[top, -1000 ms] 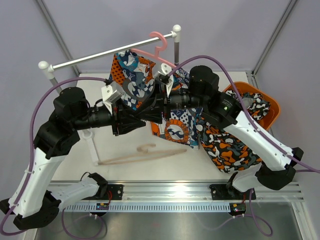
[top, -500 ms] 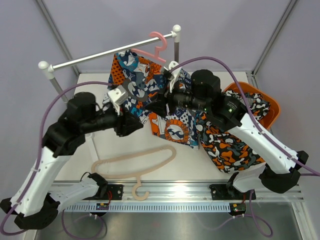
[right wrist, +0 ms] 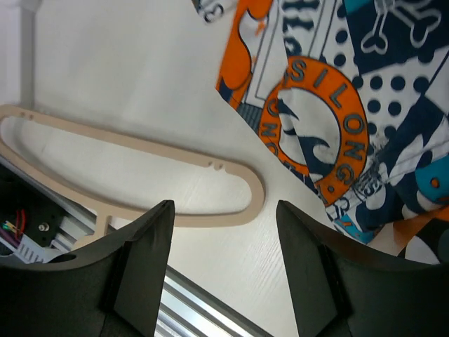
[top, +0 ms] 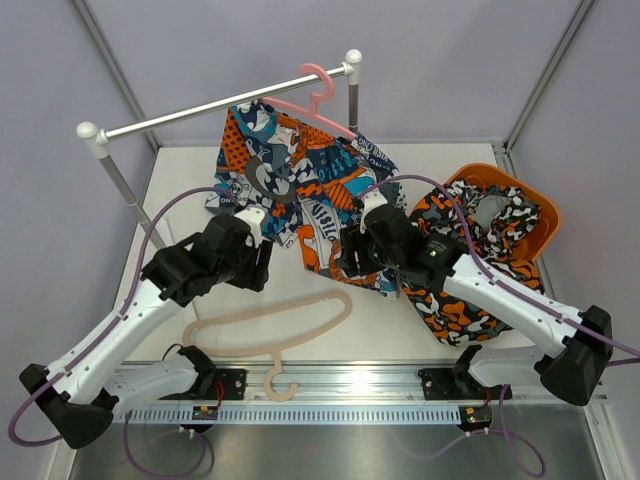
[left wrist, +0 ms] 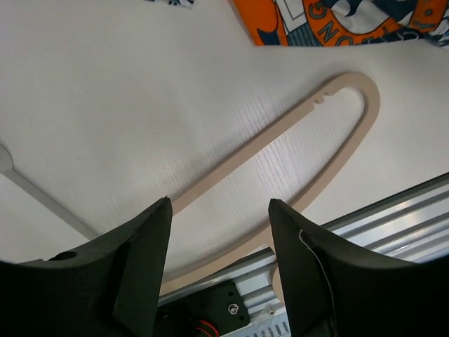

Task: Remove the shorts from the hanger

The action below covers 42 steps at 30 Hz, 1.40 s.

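The beige hanger's hook should stay free to hang on the rail, so my left gripper will next grab the hanger by its shoulder bar (top: 263, 351) (left wrist: 251, 247) beside the hook's base.
The blue, teal and orange print shorts (top: 300, 185) are spread below the pink hanger (top: 318, 95) on the rail; I cannot tell whether they still hang on it. They also show in the left wrist view (left wrist: 337, 21) and the right wrist view (right wrist: 330, 105). The camouflage shorts (top: 465, 290) drape out of the orange basket (top: 543, 215). A beige hanger (top: 270, 318) lies flat on the table and shows in both wrist views (left wrist: 351, 140) (right wrist: 140, 144). My left gripper (top: 262, 268) (left wrist: 219, 203) is open and empty above it. My right gripper (top: 345, 262) (right wrist: 224, 205) is open and empty beside the print shorts' lower edge.
The white rail (top: 220, 105) crosses the back on two posts, one at the left (top: 125, 190). The beige hanger's hook (top: 280, 382) reaches over the metal track (top: 400, 378) at the table's near edge. Purple cables loop over both arms.
Both arms have drawn back from the print shorts toward the near side and lowered. The beige hanger went from on edge to flat on the table. The shorts have come more into view.
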Tool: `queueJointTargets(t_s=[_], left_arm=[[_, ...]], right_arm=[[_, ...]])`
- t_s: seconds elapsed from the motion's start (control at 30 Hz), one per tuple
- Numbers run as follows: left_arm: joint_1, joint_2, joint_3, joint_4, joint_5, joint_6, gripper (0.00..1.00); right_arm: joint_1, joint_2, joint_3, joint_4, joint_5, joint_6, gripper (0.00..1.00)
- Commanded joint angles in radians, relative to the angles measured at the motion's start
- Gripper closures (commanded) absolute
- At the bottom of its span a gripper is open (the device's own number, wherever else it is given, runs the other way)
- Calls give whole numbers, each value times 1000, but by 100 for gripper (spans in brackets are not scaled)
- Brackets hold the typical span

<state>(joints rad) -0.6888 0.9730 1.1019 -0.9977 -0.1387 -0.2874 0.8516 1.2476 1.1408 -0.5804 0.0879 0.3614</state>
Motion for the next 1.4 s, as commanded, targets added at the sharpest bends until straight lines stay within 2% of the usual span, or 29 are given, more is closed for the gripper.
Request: queueJointTargets(t_s=[0.0, 0.07, 0.17, 0.3, 0.57, 0.83, 1.03, 1.37], left_arm=[[-35, 41, -59, 1, -9, -7, 39], [-101, 64, -71, -22, 2, -13, 37], [-214, 119, -48, -96, -57, -54, 36], [-307, 196, -60, -137, -79, -136, 36], [-500, 378, -34, -157, -45, -199, 35], [-514, 521, -56, -79, -21, -202, 34], [-511, 636, -42, -7, 13, -170, 34], [-442, 670, -137, 100, 99, -122, 35]], right_arm=[[-9, -2, -39, 42, 35, 91, 32], [-19, -7, -62, 60, 45, 100, 30], [-37, -11, -67, 73, 44, 100, 29], [-49, -16, -76, 90, 30, 97, 29], [-114, -85, -141, 139, -2, 96, 28], [-141, -235, -170, 128, 18, 103, 27], [-141, -287, -180, 99, 24, 97, 26], [-141, -339, -190, 73, 35, 91, 26]])
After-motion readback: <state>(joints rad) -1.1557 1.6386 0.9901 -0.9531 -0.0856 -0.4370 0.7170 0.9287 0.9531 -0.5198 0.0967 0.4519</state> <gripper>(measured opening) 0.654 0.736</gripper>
